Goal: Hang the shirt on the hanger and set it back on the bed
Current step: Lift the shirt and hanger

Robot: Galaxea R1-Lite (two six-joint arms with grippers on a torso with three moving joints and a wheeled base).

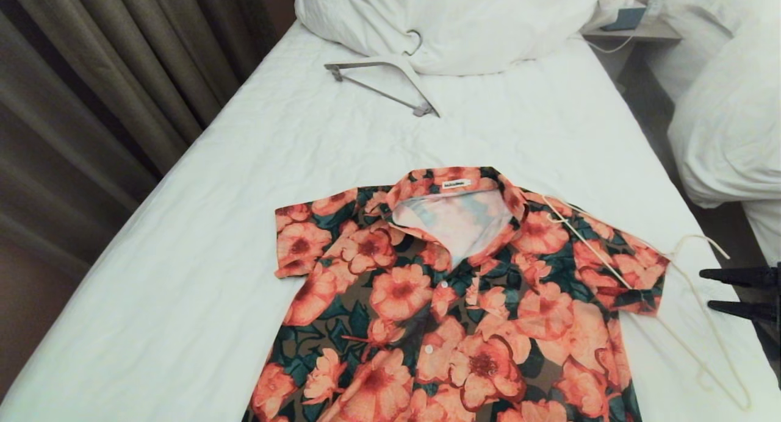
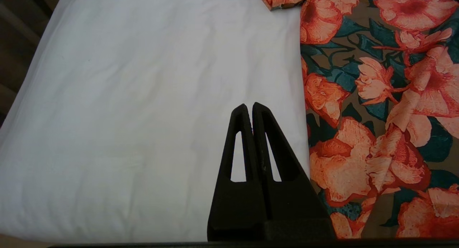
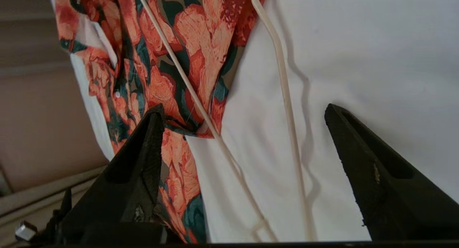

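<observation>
The shirt needs to hang on the thin cream hanger. My right gripper should next grab the hanger by its sloping arm for that.
The flowered shirt lies spread face up on the bed, collar toward the pillow. The thin cream hanger lies flat, one arm across the shirt's right shoulder and sleeve, the rest on the sheet beside it. My right gripper hovers at the bed's right side, open, just right of the hanger. In the right wrist view the hanger runs between the spread fingers of the right gripper, touching neither, with the shirt sleeve beyond. My left gripper is shut and empty over bare sheet, beside the shirt.
A thicker white hanger with a grey bar lies against the large pillow. Brown curtains hang along the bed's left. A second bed with a rumpled duvet and a bedside shelf stand on the right.
</observation>
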